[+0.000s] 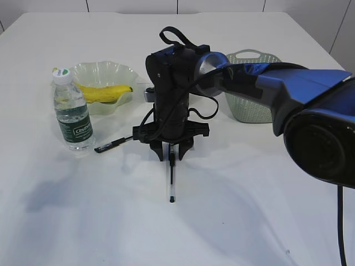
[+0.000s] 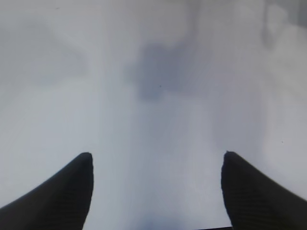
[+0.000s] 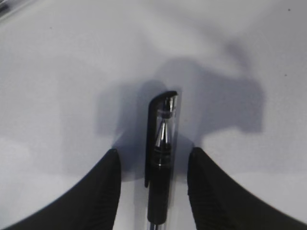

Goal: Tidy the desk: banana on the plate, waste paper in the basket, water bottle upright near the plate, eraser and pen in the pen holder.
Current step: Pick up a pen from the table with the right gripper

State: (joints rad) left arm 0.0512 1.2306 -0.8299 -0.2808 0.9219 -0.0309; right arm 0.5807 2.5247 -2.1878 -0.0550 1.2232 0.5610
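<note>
The pen's black grip (image 3: pixel 159 189) has my fingers reaching down beside it, near the desk, so my right gripper needs to close on the pen.
On the white desk (image 1: pixel 83 221) a clear pen with a black cap (image 1: pixel 171 180) lies pointing toward me. My right gripper (image 1: pixel 171 158) reaches in from the right and points down over its cap end. In the right wrist view the pen (image 3: pixel 160 158) lies between the open fingers (image 3: pixel 153 150), with a gap on each side. The banana (image 1: pixel 105 91) lies in the pale-green plate (image 1: pixel 111 67). The water bottle (image 1: pixel 72 111) stands upright beside the plate. My left gripper (image 2: pixel 157 154) is open over bare desk. The pen holder, eraser and waste paper are out of view.
A second black pen (image 1: pixel 113 144) lies between the bottle and my right gripper; its end shows in the right wrist view (image 3: pixel 4 7). The green basket (image 1: pixel 249 108) stands behind my right arm, its inside hidden.
</note>
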